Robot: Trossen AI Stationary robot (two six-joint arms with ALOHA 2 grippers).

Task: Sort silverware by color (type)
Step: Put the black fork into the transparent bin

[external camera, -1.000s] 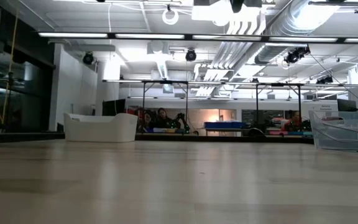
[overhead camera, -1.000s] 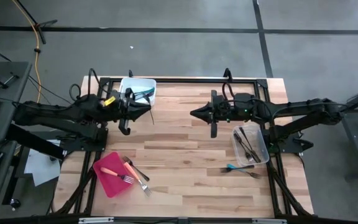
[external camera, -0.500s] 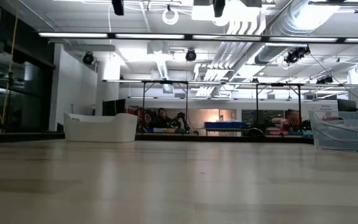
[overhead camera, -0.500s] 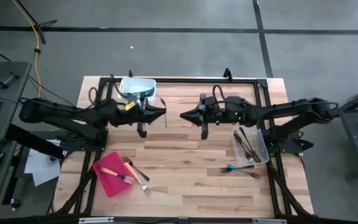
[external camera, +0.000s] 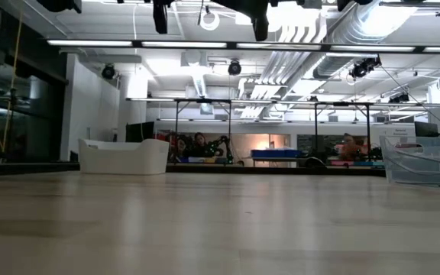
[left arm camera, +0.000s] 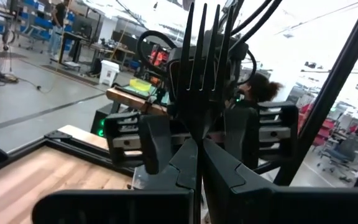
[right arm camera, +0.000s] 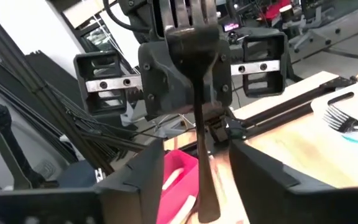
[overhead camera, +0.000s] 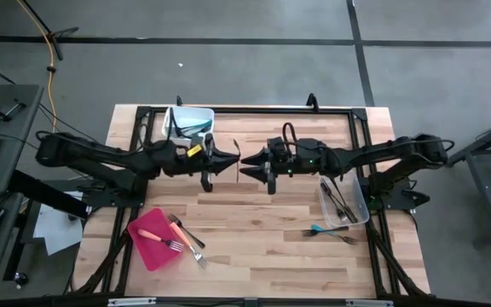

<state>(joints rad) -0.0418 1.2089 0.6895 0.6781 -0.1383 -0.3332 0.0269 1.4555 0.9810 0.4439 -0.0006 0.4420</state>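
The right gripper grabs the dark fork by its handle (right arm camera: pixel 202 140) next, to sort it into the clear tub with its kind.
My left gripper (overhead camera: pixel 228 159) is shut on a dark fork (overhead camera: pixel 238 158) high over the table's middle. My right gripper (overhead camera: pixel 247 162) faces it from the right, open. Its two fingers (right arm camera: pixel 148 180) stand on either side of the fork's handle (right arm camera: pixel 202 168), with a gap showing on both sides. More silverware lies about: dark pieces in the white tub (overhead camera: pixel 187 124) and the clear tub (overhead camera: pixel 344 199), an orange piece on the red tray (overhead camera: pixel 147 243), forks (overhead camera: pixel 191 239) beside the tray, and a teal fork (overhead camera: pixel 324 229) with a dark fork (overhead camera: pixel 344 240) on the wood. My left gripper pinches the dark fork between its two shut fingers at the handle just below the head (left arm camera: pixel 199 132). The fingers come level from the table's left and lie across the fork. The tines (left arm camera: pixel 204 43) stick out past the fingers on one side. The fork is lifted clear of the table.
A black frame rail (overhead camera: pixel 254 109) runs along the table's far edge and down both sides. The white tub stands at the far left, the clear tub at the right, and the red tray at the near left. Bare wood (overhead camera: pixel 254 213) lies below the two grippers.
Both grippers have moved toward the table's middle and now face each other. My left gripper has carried the dark fork from beside the white tub toward the right, clear of the table. My right gripper has moved left toward the fork and has opened around its handle.
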